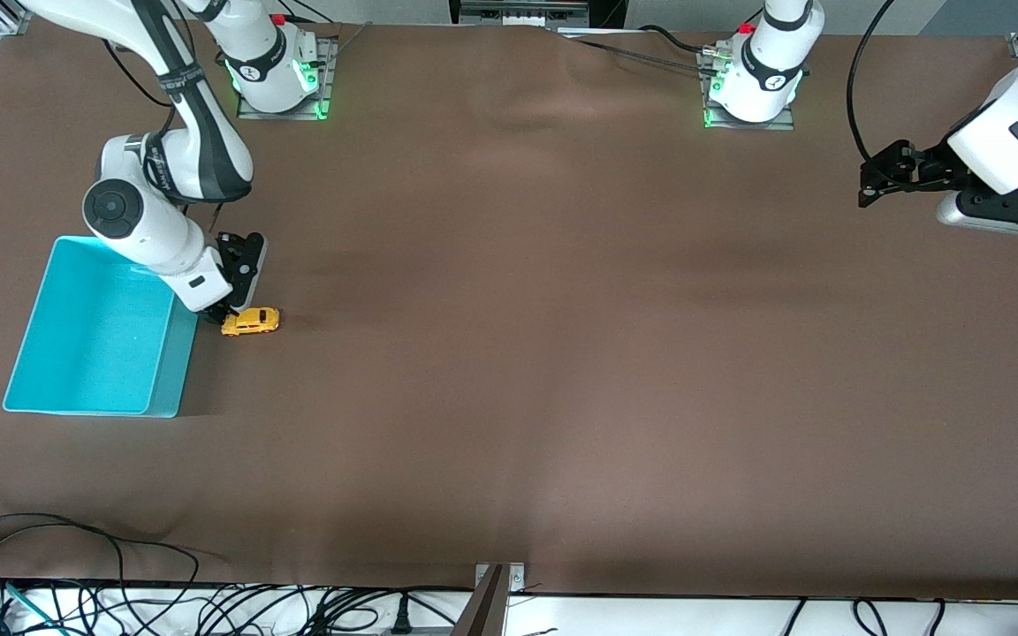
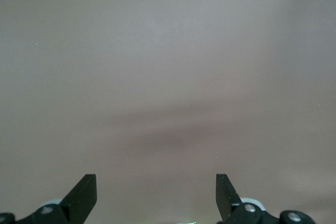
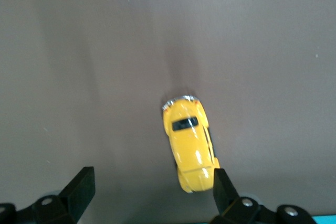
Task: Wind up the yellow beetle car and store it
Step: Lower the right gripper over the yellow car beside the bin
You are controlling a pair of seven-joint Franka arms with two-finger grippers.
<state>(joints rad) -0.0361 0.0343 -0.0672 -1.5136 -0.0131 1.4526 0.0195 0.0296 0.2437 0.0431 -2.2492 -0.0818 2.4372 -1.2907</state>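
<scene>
My right gripper grabs the yellow beetle car [image 1: 250, 321] by its door sides next, to store it in the turquoise bin.
The yellow beetle car [image 1: 250, 321] [image 3: 190, 145] stands on its wheels on the brown table, right beside the turquoise bin [image 1: 169, 380] on the side toward the left arm's end. My right gripper [image 1: 224, 312] [image 3: 152, 182] hangs low and open over the car's end nearest the bin. One fingertip [image 3: 223, 184] sits close beside that end of the car, and nothing is between the jaws. My left gripper [image 1: 868, 187] [image 2: 156, 187] waits open over bare table at the left arm's end, holding nothing.
The bin's floor shows nothing inside. Cables [image 1: 76, 601] run along the table edge nearest the front camera, with a metal bracket [image 1: 496, 590] at its middle. The arms' base plates [image 1: 284, 106] [image 1: 748, 115] stand at the edge farthest from that camera.
</scene>
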